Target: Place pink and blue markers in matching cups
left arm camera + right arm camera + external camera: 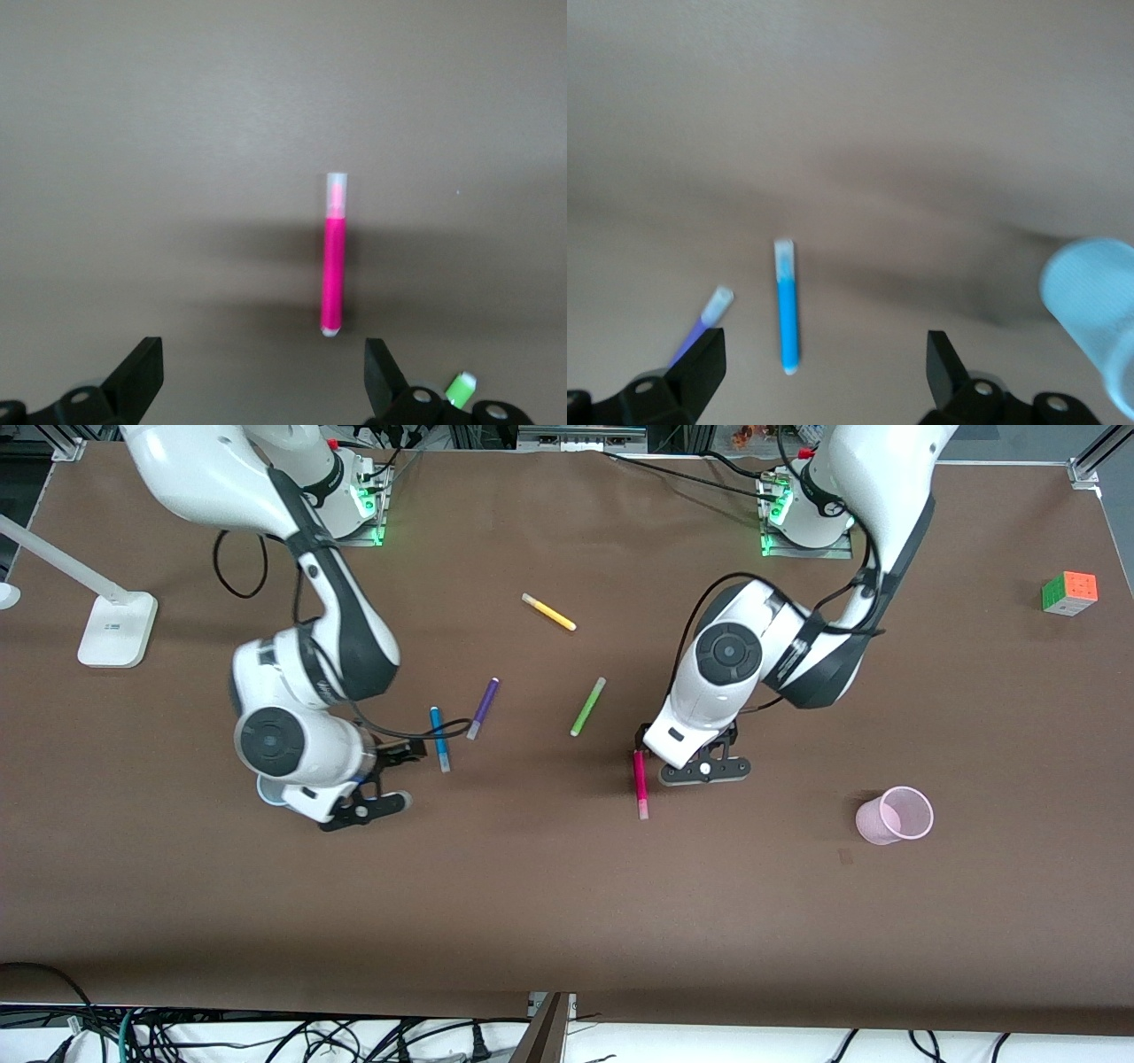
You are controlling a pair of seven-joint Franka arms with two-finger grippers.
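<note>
My right gripper grabs the blue marker by its end with the cap (444, 755) next, to place the marker in its matching cup (272, 790).
The pink marker (640, 784) lies on the brown table, its pale cap toward the front camera. My left gripper (651, 746) hangs open just over its capless end; in the left wrist view the marker (333, 266) lies ahead of the open gripper (263, 376), close to one finger. The blue marker (439, 738) lies beside the purple one. My right gripper (409, 755) is open beside it; in the right wrist view the marker (787, 305) lies ahead of the gripper (824, 372). The pale blue cup (267, 791) (1094, 310) is mostly hidden under the right arm. The pink cup (895, 815) stands toward the left arm's end.
A purple marker (483, 707), a green marker (587, 706) and a yellow marker (549, 612) lie mid-table, farther from the front camera. A colour cube (1069, 592) sits at the left arm's end, a white lamp base (115, 629) at the right arm's end.
</note>
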